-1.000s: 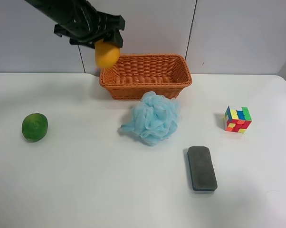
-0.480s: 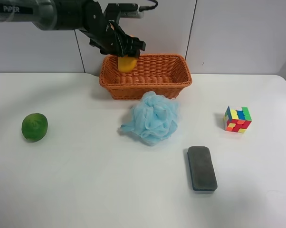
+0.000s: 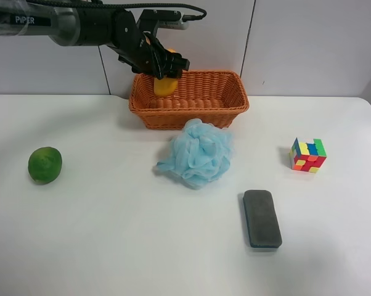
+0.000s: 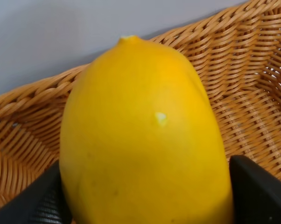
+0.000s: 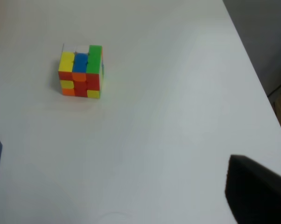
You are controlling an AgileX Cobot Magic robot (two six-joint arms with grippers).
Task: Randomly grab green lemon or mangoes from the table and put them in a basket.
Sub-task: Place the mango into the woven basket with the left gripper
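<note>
The mango's lower end is inside the basket's rim and the mango would lie in the wicker basket [image 3: 191, 114], so it is time for my left gripper to open now.
The yellow-orange mango [image 3: 166, 85] is held in my left gripper [image 3: 163, 66], just above the inside of the orange-brown wicker basket [image 3: 191, 114] near its left end. In the left wrist view the mango [image 4: 145, 135] fills the frame between two dark fingers [image 4: 262, 196], with the basket's woven wall [image 4: 252, 70] behind it. The green lemon [image 3: 45, 164] lies on the white table [image 3: 111, 240] at the far left, away from both grippers. Of my right gripper only a dark part [image 5: 257, 191] shows, above bare table.
A light blue bath pouf [image 3: 198, 153] lies right in front of the basket. A colourful puzzle cube [image 3: 308, 155] stands at the right, also in the right wrist view [image 5: 81, 71]. A black block [image 3: 262, 217] lies at the front right.
My left gripper has carried the mango rightward from beside the basket's left edge to over its inside, and lowered it slightly. The green lemon has not moved.
</note>
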